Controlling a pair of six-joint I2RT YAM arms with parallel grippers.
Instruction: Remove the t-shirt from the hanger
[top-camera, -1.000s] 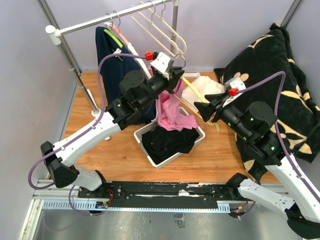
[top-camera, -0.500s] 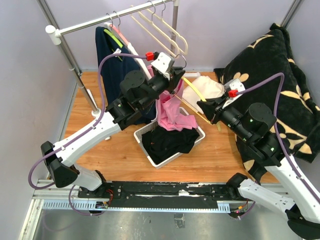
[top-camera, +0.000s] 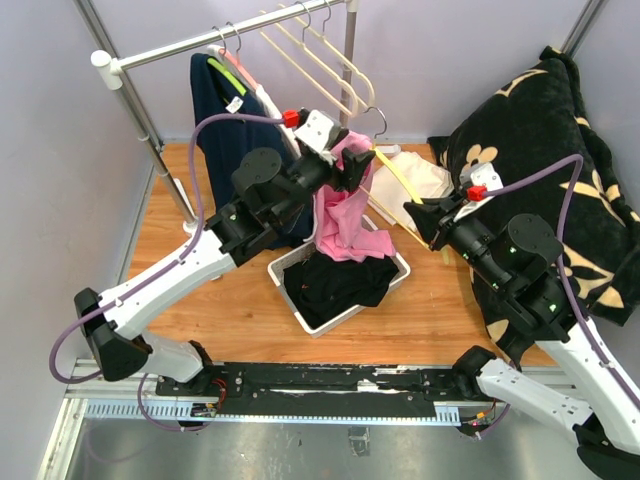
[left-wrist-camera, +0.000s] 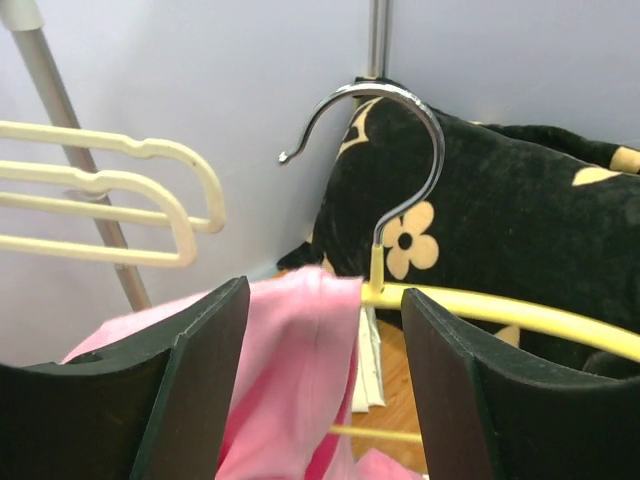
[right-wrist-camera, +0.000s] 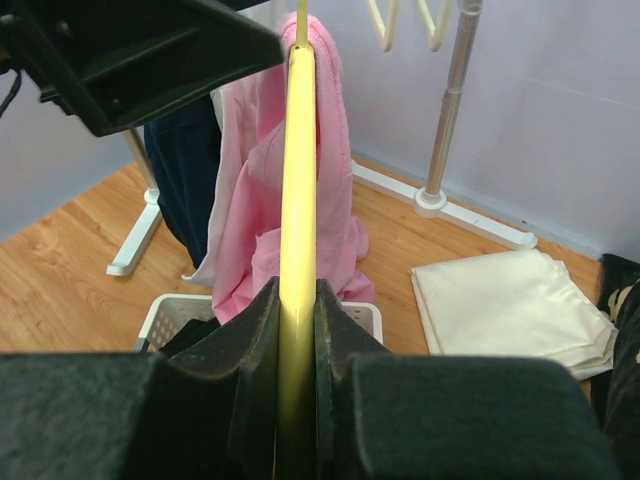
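Observation:
The pink t-shirt (top-camera: 340, 215) needs to come off the hanger, so my left gripper should next grab it by its loose cloth beside the hook.
The pink t-shirt (top-camera: 340, 215) hangs from one end of a yellow hanger (top-camera: 396, 176) with a metal hook (top-camera: 376, 120), its hem trailing into the basket. My left gripper (top-camera: 350, 166) is open at the hanger's neck. In the left wrist view the t-shirt (left-wrist-camera: 300, 370) lies loose between the fingers (left-wrist-camera: 200, 380), and the hook (left-wrist-camera: 405, 150) rises just beyond them. My right gripper (top-camera: 420, 218) is shut on the hanger's lower arm. In the right wrist view the yellow hanger (right-wrist-camera: 298, 200) runs straight out of that gripper (right-wrist-camera: 298, 340) up to the t-shirt (right-wrist-camera: 330, 180).
A white basket (top-camera: 392, 272) with black clothes stands under the t-shirt. Behind it is a clothes rail (top-camera: 200, 40) with a navy shirt (top-camera: 220, 130) and cream hangers (top-camera: 320, 50). A folded cream cloth (top-camera: 430, 180) lies on the table, with a black floral blanket (top-camera: 560, 150) at right.
My right gripper shut on the hanger's arm, and then my left gripper opened at the neck. The hanger and t-shirt top have stayed at about the same height.

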